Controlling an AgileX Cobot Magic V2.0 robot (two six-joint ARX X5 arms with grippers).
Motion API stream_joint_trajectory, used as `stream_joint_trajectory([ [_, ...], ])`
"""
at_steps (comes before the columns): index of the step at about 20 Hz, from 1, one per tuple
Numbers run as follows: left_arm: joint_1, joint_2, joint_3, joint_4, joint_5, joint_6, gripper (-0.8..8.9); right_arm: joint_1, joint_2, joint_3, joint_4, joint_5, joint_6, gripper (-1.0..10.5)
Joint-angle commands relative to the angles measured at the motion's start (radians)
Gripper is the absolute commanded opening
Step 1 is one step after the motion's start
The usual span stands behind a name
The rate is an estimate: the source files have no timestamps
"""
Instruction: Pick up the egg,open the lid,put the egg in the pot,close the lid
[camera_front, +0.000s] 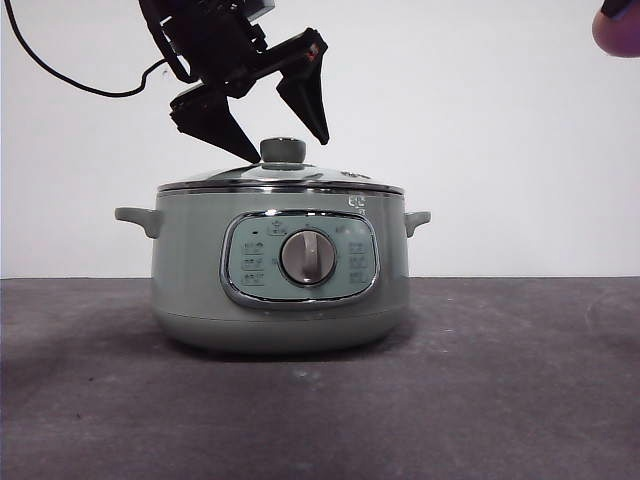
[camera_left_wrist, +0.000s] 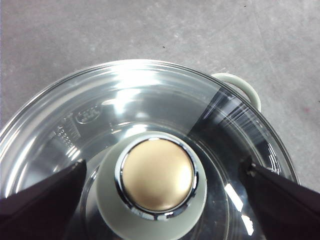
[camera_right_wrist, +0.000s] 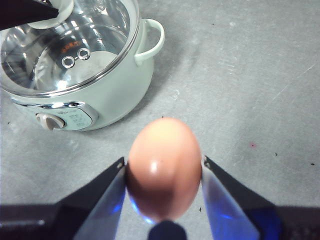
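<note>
My left gripper needs to open the pot (camera_front: 280, 300) for the egg, so it should next grab the glass lid's green knob (camera_front: 283, 150).
The pale green pot (camera_front: 280, 300) stands mid-table with its glass lid (camera_front: 210, 178) resting shut on it. My left gripper (camera_front: 287, 148) hovers open just over the lid, one jaw on each side of the knob (camera_front: 283, 150) without touching it. In the left wrist view the knob (camera_left_wrist: 157, 180) lies between the open left gripper (camera_left_wrist: 165, 167). My right gripper (camera_right_wrist: 164, 165) is shut on the reddish-brown egg (camera_right_wrist: 164, 167), held high off the table to the pot's right. That egg (camera_front: 615, 30) peeks in at the front view's top right corner.
Dark grey table surface (camera_front: 500, 400) surrounds the pot. The pot (camera_right_wrist: 100, 95) has a side handle (camera_right_wrist: 152, 42) on the side towards the right arm. A black cable (camera_front: 60, 75) trails from the left arm at the upper left.
</note>
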Motion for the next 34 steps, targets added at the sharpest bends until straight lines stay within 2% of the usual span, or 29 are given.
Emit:
stream_joint_trajectory([
  [1,-0.002,0.009,0.003,0.003,0.002,-0.010,2.10,0.002,-0.002,-0.002,0.007,-0.001,0.008,-0.2],
  [4,-0.002,0.009,0.003,0.004,0.014,-0.010,0.18,0.002,-0.002,-0.002,0.007,0.000,0.008,-0.2],
  [5,-0.002,0.009,0.003,0.004,0.014,-0.012,-0.12,0.002,-0.002,-0.002,0.007,-0.001,0.008,-0.2],
  [15,-0.002,-0.020,0.017,0.006,0.011,-0.031,-0.08,0.002,-0.002,-0.002,0.008,-0.003,0.008,-0.1],
  [23,-0.002,-0.063,0.187,-0.110,0.011,-0.023,-0.08,0.002,-0.002,-0.002,0.047,-0.004,0.009,-0.1],
  [25,0.004,-0.117,0.201,-0.133,-0.005,-0.001,-0.08,0.002,0.005,-0.002,0.082,-0.006,0.010,-0.1],
  [28,0.030,-0.241,0.201,-0.188,-0.022,0.019,-0.08,0.003,0.039,-0.002,0.168,-0.087,0.046,-0.1],
  [30,0.055,-0.327,0.201,-0.247,-0.022,0.027,-0.08,0.016,0.077,-0.002,0.239,-0.105,0.055,-0.1],
  [34,0.085,-0.485,0.201,-0.374,-0.024,0.061,-0.08,0.130,0.208,0.002,0.387,-0.105,0.081,-0.1],
])
